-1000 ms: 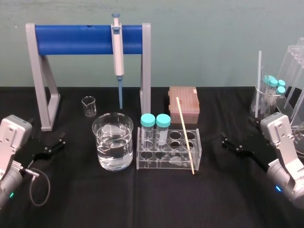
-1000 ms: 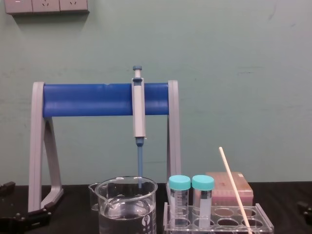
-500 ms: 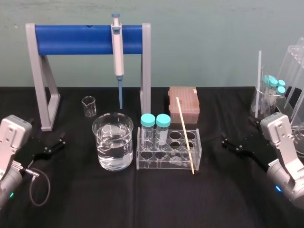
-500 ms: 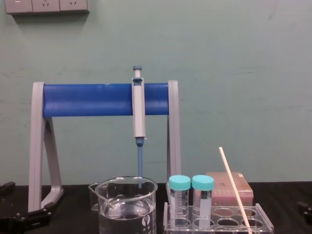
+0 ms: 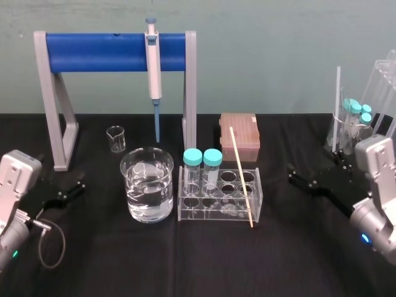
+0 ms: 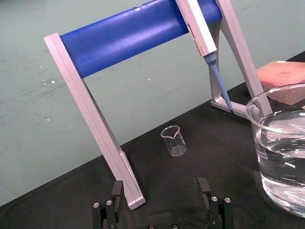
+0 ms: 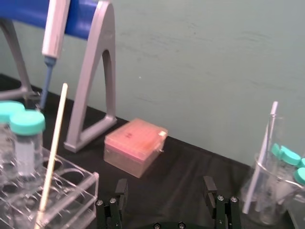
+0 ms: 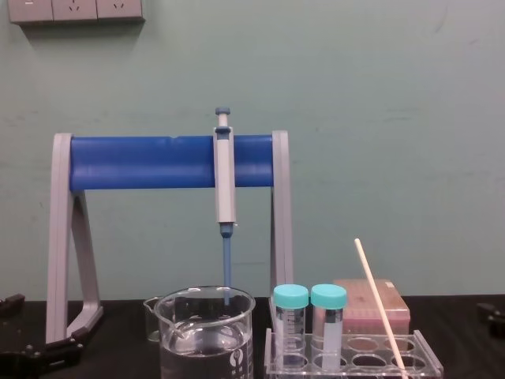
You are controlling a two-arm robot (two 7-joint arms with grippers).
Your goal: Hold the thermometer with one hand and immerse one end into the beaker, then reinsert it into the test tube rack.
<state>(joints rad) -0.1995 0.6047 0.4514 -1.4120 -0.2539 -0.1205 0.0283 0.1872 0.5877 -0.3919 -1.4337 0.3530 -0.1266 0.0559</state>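
Note:
My right gripper is to grab the wooden stick by its bare upper end (image 8: 361,254) (image 7: 63,98) next, because the rack and its capped tubes crowd the wooden stick's lower end.
The wooden stick (image 5: 241,176), a thin cream rod, leans in a right-hand hole of the clear test tube rack (image 5: 216,214), its top tilted toward the pink box. Two teal-capped tubes (image 5: 202,158) stand in the rack's left holes. The large beaker (image 5: 147,184), part full of clear liquid, stands just left of the rack. My right gripper (image 5: 314,168) hovers open and empty right of the rack, its fingers (image 7: 121,191) apart. My left gripper (image 5: 60,171) rests open and empty left of the beaker.
A grey-and-blue stand (image 5: 111,52) holding a pipette (image 5: 152,68) spans the back. A small glass beaker (image 5: 116,138) sits under it. The pink box (image 5: 239,131) is behind the rack. A glass holder of tubes (image 5: 352,124) stands at the back right.
My right arm's wrist has shifted to the right and lifted slightly, and its fingers sit a little higher in the chest view. The left arm, wooden stick and beaker have stayed put.

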